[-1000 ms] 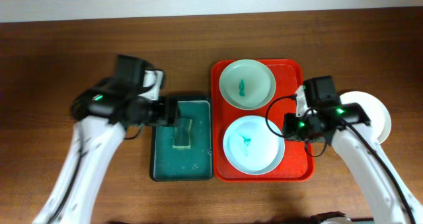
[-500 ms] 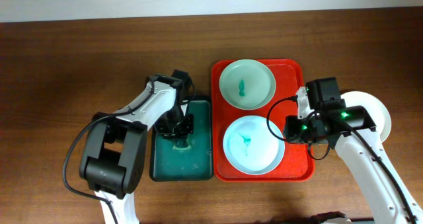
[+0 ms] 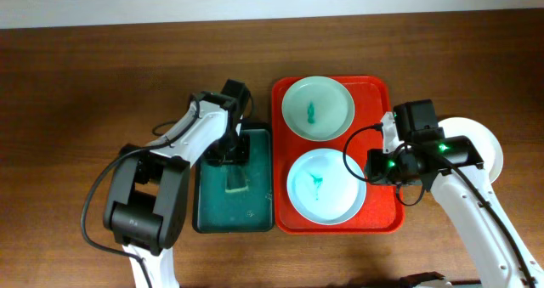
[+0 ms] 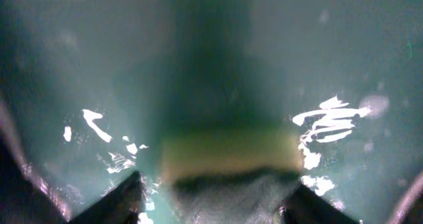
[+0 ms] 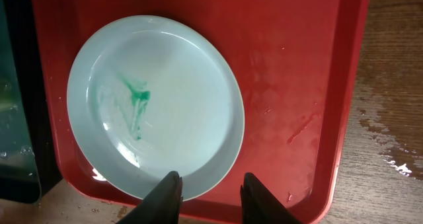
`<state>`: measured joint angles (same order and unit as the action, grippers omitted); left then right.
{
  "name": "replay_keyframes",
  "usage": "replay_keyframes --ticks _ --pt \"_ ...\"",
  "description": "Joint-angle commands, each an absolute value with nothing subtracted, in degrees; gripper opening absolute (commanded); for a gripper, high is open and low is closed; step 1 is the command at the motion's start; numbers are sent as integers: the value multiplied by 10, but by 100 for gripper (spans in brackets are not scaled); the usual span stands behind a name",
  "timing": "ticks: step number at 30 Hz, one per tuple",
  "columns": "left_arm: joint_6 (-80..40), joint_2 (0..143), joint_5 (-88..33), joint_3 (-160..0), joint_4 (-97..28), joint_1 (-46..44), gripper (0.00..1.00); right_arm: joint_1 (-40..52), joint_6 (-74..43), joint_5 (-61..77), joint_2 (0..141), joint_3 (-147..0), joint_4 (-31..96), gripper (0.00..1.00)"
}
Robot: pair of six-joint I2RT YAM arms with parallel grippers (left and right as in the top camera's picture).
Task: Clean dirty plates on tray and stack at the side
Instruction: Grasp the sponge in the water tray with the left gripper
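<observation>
I will grab the near plate's rim (image 3: 365, 194) (image 5: 240, 128) farthest from the green tray with my right gripper next. That leaves the plate's smeared side to clean.
Two plates lie on the red tray (image 3: 381, 211), each with a teal smear: a far plate (image 3: 316, 108) and a near plate (image 3: 325, 186). A third plate (image 3: 486, 145) rests on the table to the right, partly under the right arm. My right gripper (image 3: 375, 166) hovers open at the near plate's right rim. In the right wrist view, the right gripper (image 5: 208, 192) straddles the edge of that plate (image 5: 165, 98). My left gripper (image 3: 229, 148) is low over the dark green tray (image 3: 204, 213), open. The sponge (image 4: 225, 154) lies between its fingertips (image 4: 122, 199).
The sponge (image 3: 234, 179) sits mid-way along the green tray, whose floor (image 4: 330, 52) is wet and glossy. The wood table (image 5: 393, 118) right of the red tray (image 5: 291, 85) shows wet streaks. The green tray's edge (image 5: 13, 118) borders the red tray on the left.
The left arm came down over the green tray, dropped its gripper onto the sponge, then drew back a little toward the far end. The sponge stayed in the tray. The right arm did not move.
</observation>
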<state>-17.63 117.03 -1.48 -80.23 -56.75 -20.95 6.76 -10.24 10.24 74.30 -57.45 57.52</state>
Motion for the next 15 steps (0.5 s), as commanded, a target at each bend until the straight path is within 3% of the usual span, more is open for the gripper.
replay_keyframes --ticks 1,6,8,10,13,15 --pt "-173 1164 9 -754 -542 -214 0 71 -97 103 746 -581 577 32" --pt "-171 1120 9 -789 -575 -213 3 71 -97 103 746 -581 578 32" --pt "-171 1087 9 -807 -604 -213 54 71 -96 103 746 -581 583 32" --pt "-171 1067 8 -808 -627 -213 73 71 -96 103 746 -581 583 32" --pt "-171 1061 -7 -803 -672 -213 74 71 -96 103 746 -581 583 32" --pt "-188 1061 -13 -781 -681 -213 62 71 -96 103 746 -581 583 32"
